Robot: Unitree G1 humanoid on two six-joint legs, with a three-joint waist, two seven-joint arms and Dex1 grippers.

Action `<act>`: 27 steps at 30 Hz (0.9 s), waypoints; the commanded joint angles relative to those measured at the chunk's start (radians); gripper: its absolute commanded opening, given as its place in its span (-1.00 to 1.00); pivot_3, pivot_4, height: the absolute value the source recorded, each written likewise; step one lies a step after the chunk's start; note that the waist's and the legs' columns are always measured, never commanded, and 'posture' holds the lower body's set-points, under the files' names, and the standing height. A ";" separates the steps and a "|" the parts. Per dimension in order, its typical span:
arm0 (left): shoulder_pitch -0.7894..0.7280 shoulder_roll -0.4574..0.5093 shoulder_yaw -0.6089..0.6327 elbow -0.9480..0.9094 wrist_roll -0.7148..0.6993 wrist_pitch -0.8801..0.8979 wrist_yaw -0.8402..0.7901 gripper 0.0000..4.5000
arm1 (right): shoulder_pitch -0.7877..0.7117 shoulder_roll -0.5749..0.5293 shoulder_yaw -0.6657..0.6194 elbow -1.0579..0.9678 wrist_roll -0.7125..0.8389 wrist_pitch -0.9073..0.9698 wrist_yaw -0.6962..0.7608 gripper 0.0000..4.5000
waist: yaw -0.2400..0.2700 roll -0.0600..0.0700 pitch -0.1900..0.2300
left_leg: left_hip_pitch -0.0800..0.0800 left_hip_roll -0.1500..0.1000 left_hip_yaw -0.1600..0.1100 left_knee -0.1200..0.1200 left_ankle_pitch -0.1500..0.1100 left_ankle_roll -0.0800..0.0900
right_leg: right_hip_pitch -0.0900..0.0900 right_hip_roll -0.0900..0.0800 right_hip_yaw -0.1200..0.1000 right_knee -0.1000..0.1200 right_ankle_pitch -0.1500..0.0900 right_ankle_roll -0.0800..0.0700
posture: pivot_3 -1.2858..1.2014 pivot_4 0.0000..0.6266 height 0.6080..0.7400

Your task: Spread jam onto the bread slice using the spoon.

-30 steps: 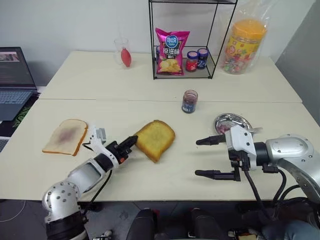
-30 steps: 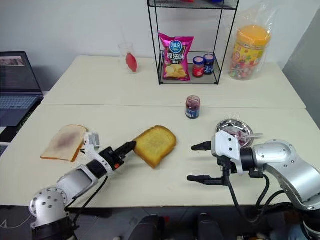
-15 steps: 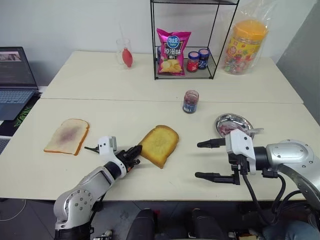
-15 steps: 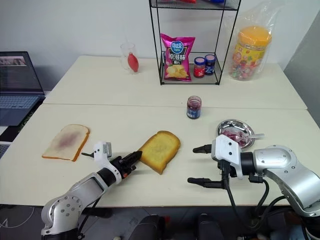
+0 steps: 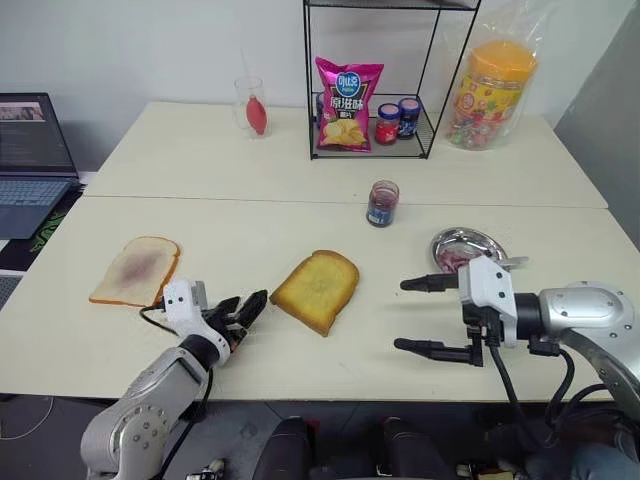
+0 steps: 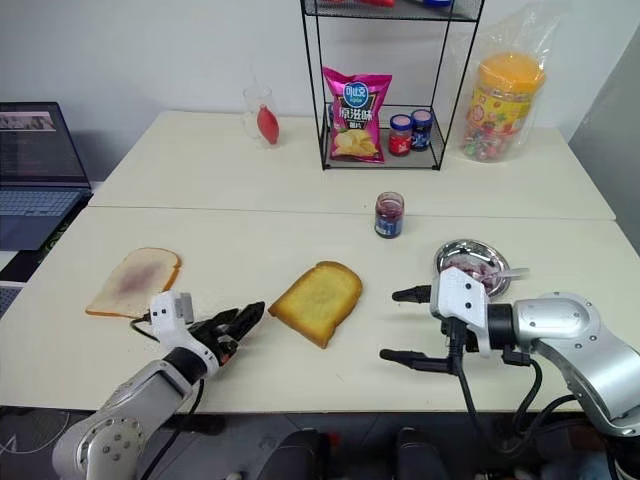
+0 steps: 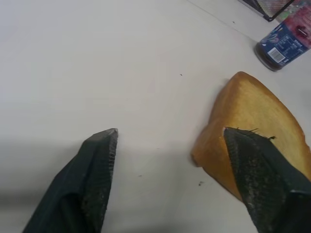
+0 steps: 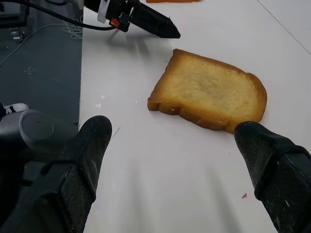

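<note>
I will next grab the spoon with my right gripper by its silver handle (image 5: pixel 514 262), which sticks out past the metal dish's rim, to scoop red jam from the open jar and spread it on the toasted bread slice.
The golden-brown bread slice (image 5: pixel 315 291) lies flat in the middle of the near table. My left gripper (image 5: pixel 246 314) sits just left of it, open and empty, one finger (image 7: pixel 252 165) close to the crust. My right gripper (image 5: pixel 402 315) hovers to the right of the slice, open wide with nothing in it. The jam shows as the dark contents of a small blue-labelled jar (image 5: pixel 380 203) and as a reddish smear in a metal dish (image 6: pixel 450 250). The spoon's thin silver handle (image 6: pixel 512 271) sticks out over the dish's right rim; its bowl is hidden.
A paler slice with a pinkish smear (image 5: pixel 135 270) lies at the left. At the back stand a wire rack (image 5: pixel 390 150) with a chip bag and two lidded jars, a candy tub (image 5: pixel 492 92) and a glass (image 5: pixel 248 105). A laptop (image 5: pixel 30 160) sits far left.
My left gripper has let go of the bread slice, opened, and drawn back to the left. The slice, tilted before, now lies flat. The right gripper has stayed put.
</note>
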 commanded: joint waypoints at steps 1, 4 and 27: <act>-0.021 0.090 -0.007 -0.110 0.074 -0.076 -0.075 0.80 | -0.002 0.021 -0.061 -0.002 -0.016 -0.052 -0.043 1.00 | 0.000 0.000 0.000 | 0.000 0.000 0.000 0.000 0.000 0.000 | 0.000 0.000 0.000 0.000 0.000 0.000 | 0.03 -0.52 1.00; -0.093 0.238 -0.102 -0.166 0.137 -0.129 -0.248 0.80 | 0.012 0.066 -0.108 0.016 -0.036 -0.099 -0.101 1.00 | 0.003 0.000 0.000 | 0.000 0.000 -0.001 0.000 0.000 0.000 | 0.000 0.000 -0.001 0.001 0.000 -0.001 | 0.03 -0.52 1.00; -0.728 0.536 -0.380 -0.105 0.066 -0.006 -0.808 0.98 | 0.195 0.359 -0.603 0.235 0.106 0.078 -0.560 1.00 | -0.011 0.003 0.002 | 0.004 0.001 0.012 0.000 0.000 0.001 | -0.001 0.012 0.020 0.001 0.002 0.004 | 0.03 -0.52 1.00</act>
